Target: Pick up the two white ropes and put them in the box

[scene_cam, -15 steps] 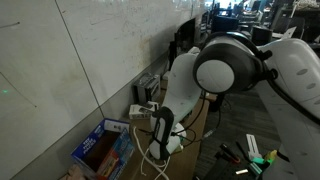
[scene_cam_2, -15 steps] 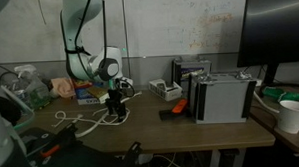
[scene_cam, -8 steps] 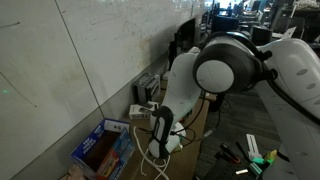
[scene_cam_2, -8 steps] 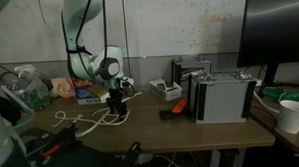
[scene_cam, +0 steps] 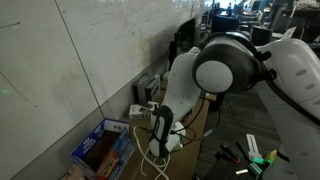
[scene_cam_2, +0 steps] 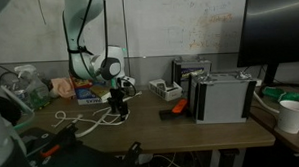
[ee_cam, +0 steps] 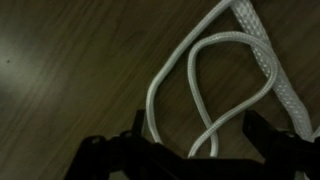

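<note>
My gripper closes on the thin white rope now, since in the wrist view the rope crosses between my fingers, down at the table.
My gripper (ee_cam: 195,135) is open and low over the wooden table, its two dark fingers on either side of the white ropes. In the wrist view a thin white rope (ee_cam: 170,75) loops and crosses itself between the jaws, and a thicker braided white rope (ee_cam: 268,55) runs along the right. In both exterior views the gripper (scene_cam: 160,136) (scene_cam_2: 117,109) stands down at the table, with white rope (scene_cam: 154,152) (scene_cam_2: 79,121) coiled around it. The blue-sided box (scene_cam: 103,148) (scene_cam_2: 87,92) lies beside the wall, behind the gripper, with nothing white showing in it.
A grey-white device (scene_cam_2: 226,96) and a small red object (scene_cam_2: 172,110) stand to one side of the gripper. A smaller white box is nearer the gripper; a monitor (scene_cam_2: 278,34) and a paper cup (scene_cam_2: 292,116) are further along. The wall (scene_cam: 70,60) runs close behind the box.
</note>
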{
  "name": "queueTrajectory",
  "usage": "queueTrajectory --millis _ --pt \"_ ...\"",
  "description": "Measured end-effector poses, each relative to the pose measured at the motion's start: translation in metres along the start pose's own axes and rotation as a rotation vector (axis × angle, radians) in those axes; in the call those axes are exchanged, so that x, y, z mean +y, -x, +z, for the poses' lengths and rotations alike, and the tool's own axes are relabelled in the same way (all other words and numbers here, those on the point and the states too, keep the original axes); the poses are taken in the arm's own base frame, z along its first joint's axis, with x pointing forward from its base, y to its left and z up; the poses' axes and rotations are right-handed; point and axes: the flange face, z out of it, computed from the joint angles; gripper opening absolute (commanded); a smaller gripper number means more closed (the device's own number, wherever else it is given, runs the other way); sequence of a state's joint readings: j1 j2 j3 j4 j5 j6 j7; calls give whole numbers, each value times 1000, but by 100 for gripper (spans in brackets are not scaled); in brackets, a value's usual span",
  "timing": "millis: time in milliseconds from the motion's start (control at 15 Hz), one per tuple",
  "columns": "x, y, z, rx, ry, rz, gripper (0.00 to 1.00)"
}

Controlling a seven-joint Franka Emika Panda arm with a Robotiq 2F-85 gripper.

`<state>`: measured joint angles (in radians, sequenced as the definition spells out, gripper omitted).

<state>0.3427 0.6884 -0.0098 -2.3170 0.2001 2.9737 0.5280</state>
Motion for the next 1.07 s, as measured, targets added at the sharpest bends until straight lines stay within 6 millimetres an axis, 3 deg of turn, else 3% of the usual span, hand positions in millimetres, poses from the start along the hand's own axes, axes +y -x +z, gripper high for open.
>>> queueTrajectory --millis 533,600,667,1067 --pt "1 -2 5 0 8 4 100" --pt "1 -2 6 0 9 5 75" --pt "1 -2 6 0 10 6 74" --pt "-3 -3 3 11 8 2 28"
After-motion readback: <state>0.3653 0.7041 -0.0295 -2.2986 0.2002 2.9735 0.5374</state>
